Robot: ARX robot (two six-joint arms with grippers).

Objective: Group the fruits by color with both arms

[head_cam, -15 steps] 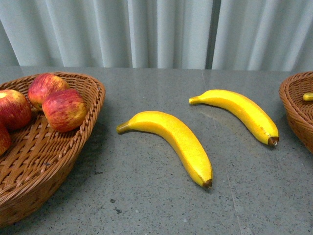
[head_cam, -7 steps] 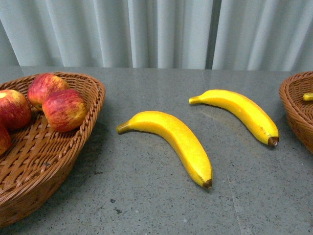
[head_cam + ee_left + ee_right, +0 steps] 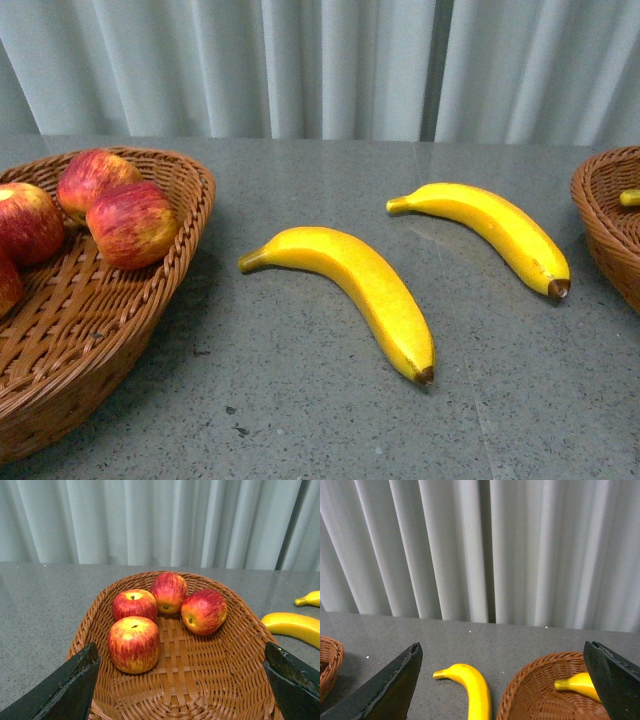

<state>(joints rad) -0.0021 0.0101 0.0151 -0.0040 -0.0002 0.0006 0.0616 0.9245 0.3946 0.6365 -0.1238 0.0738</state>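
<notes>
My right gripper should next grab the yellow banana (image 3: 420, 200) around its middle to sort it by color.
Several red apples (image 3: 130, 225) lie in the left wicker basket (image 3: 195, 190). Two yellow bananas rest on the grey table: a near one (image 3: 360, 285) and a far one (image 3: 495, 225). Another banana's tip (image 3: 630, 197) shows inside the right wicker basket (image 3: 600, 220). Neither arm appears in the front view. My left gripper (image 3: 181, 652) hangs open over the apple basket (image 3: 240, 610), holding nothing, with the closest apple (image 3: 134, 642) beside one finger. My right gripper (image 3: 501, 650) is open and holds nothing, above the right basket's rim (image 3: 520, 695), with a banana (image 3: 575, 685) inside and another (image 3: 470, 690) on the table.
A pale pleated curtain (image 3: 320, 65) closes off the far edge of the table. Bare grey tabletop (image 3: 300, 400) stretches between the two baskets around the bananas. The left wrist view also catches both table bananas (image 3: 295, 625) beyond the basket's side.
</notes>
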